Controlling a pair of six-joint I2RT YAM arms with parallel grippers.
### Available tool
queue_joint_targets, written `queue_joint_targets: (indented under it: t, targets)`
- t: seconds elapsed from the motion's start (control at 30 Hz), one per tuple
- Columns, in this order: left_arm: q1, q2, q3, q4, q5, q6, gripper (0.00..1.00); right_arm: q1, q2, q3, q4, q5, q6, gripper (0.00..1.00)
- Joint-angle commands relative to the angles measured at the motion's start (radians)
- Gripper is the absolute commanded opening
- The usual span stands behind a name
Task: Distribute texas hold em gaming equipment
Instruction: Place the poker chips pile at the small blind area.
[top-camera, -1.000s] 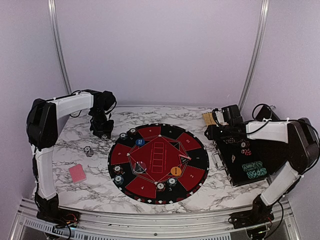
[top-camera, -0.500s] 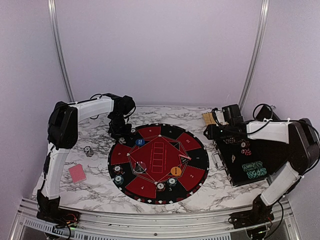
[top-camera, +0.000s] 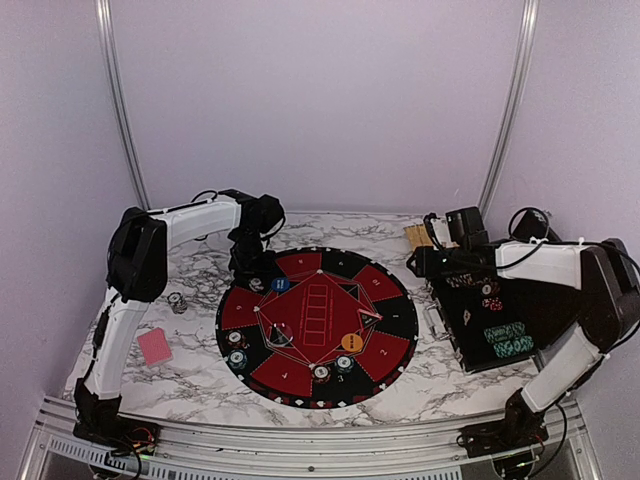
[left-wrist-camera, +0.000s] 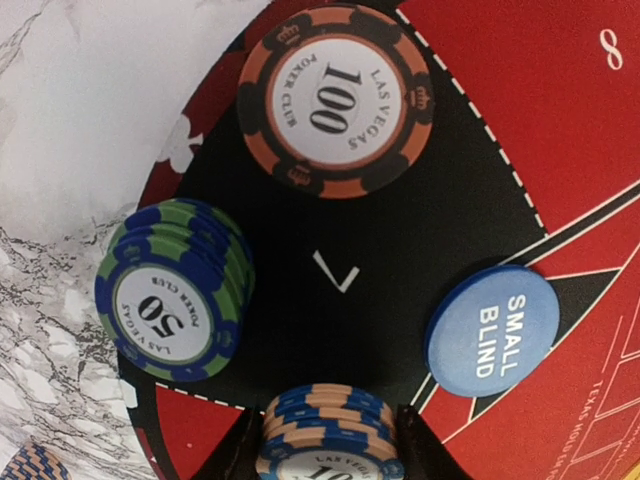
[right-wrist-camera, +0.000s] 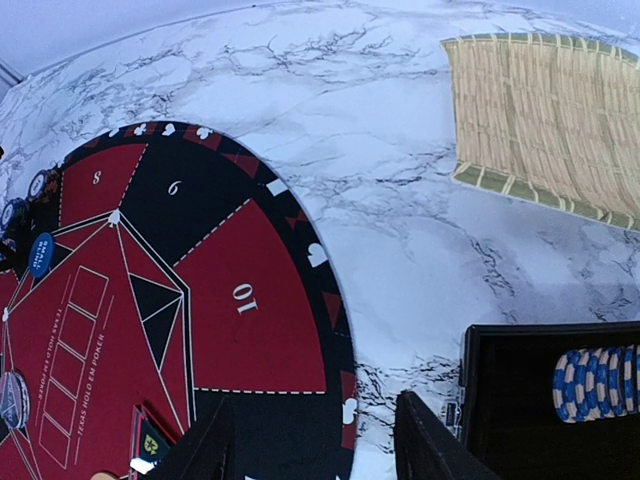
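Note:
The stack is low over flat, empty mat and would stand on the black sector, so my left gripper needs to open.
My left gripper (top-camera: 250, 268) is at the upper-left rim of the round black-and-red mat (top-camera: 300, 385). In the left wrist view it (left-wrist-camera: 330, 445) is shut on a stack of blue-and-orange poker chips (left-wrist-camera: 328, 425), low over the black sector marked 7. Beside it sit a blue-green stack of 50 chips (left-wrist-camera: 170, 290), an orange-black 100 chip (left-wrist-camera: 335, 100) and the blue small blind button (left-wrist-camera: 490, 330). My right gripper (top-camera: 425, 265) is open and empty; in its wrist view it (right-wrist-camera: 315, 440) hangs over the mat's right rim next to the black case (right-wrist-camera: 470, 390).
More chip stacks (top-camera: 236, 348) (top-camera: 332, 369), an orange button (top-camera: 351, 341) and a clear button (top-camera: 281, 335) lie on the mat. A chip stack (top-camera: 178, 301) and a pink-backed card (top-camera: 155, 346) lie on the marble at the left. A bamboo pad (right-wrist-camera: 540, 120) lies behind the case (top-camera: 520, 300), which holds chips (right-wrist-camera: 598, 380).
My left arm has swung right from the marble at the far left to the mat's upper-left rim, carrying the chips. My right arm has barely moved.

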Motion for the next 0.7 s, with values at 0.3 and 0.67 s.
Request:
queue_joint_targets:
  t: [0.3, 0.67]
  targets:
    - [-0.008, 0.043, 0.058, -0.049, 0.000, -0.012, 0.46, -0.009, -0.028, 0.006, 0.019, -0.008, 0.013, 0.53]
    - [-0.010, 0.009, 0.049, -0.058, 0.000, -0.007, 0.52, -0.010, -0.022, 0.004, 0.019, -0.003, 0.014, 0.53]
